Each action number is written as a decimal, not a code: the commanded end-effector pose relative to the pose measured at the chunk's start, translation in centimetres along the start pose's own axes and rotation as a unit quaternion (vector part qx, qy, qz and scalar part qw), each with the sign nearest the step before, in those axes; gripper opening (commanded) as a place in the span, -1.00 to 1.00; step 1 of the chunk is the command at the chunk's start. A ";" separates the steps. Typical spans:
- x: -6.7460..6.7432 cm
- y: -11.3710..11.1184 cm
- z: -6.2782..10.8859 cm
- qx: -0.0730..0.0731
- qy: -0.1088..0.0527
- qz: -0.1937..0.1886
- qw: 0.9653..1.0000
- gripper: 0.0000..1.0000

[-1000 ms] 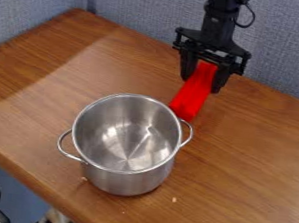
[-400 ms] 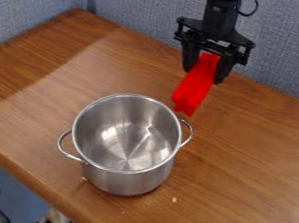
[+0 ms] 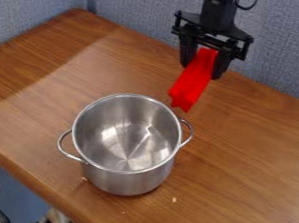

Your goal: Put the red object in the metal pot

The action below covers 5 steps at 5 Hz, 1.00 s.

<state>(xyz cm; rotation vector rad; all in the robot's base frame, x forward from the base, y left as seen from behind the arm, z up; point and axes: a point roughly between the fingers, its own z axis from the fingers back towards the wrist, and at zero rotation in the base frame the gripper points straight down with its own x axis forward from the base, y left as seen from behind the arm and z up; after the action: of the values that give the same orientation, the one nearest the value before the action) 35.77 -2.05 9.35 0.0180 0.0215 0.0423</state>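
My gripper needs to move the red object about 14 cm across, over the metal pot, and about 2 cm down before it lets go, because the red object's lower end is above and behind the metal pot's far rim (image 3: pixel 131 97).
The red object (image 3: pixel 189 82) is a long flat bar hanging tilted in the air, its lower end just above and behind the far rim of the metal pot (image 3: pixel 126 143). My gripper (image 3: pixel 206 61) is shut on the bar's upper end, above the table behind the pot. The shiny steel pot stands upright near the table's front edge, with nothing inside and a loop handle on each side.
The wooden table (image 3: pixel 63 59) runs from back left to front right, with its front edge close to the pot. A blue-grey wall (image 3: pixel 124 0) stands behind it.
The gripper has risen with the red bar in it and drifted slightly left. The bar's lower end has lifted off the table behind the pot.
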 end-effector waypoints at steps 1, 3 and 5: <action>-0.9 -0.2 3.9 0.002 -0.045 -0.007 0.999 -1.00; -5.6 0.8 6.0 0.018 -0.054 -0.009 0.998 -1.00; -10.6 2.0 6.0 0.020 -0.057 -0.010 0.998 -1.00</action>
<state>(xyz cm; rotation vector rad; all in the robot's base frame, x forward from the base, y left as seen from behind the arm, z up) 25.12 -1.00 14.71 0.0544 -0.0543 0.0129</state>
